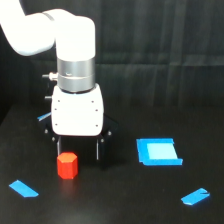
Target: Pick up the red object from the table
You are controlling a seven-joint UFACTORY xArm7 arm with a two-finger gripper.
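Next, my gripper grabs the red object by the flat sides of its hexagonal body (67,168) and picks it up.
The red object (67,165) is a small red-orange hexagonal block standing on the black table (120,200). My gripper (78,150) hangs from the white arm just above and behind it, pointing down. The jaws are spread. The left finger (58,146) is right above the block's top left edge. The right finger (98,149) stands well to the exterior view's right of the block. The block is lower than the fingertips and offset toward the left finger. I cannot tell whether the left finger touches it.
A blue square (158,151) lies on the table to the exterior view's right of the gripper. Blue tape strips lie at the front left (23,188), front right (195,196) and behind the gripper (44,117).
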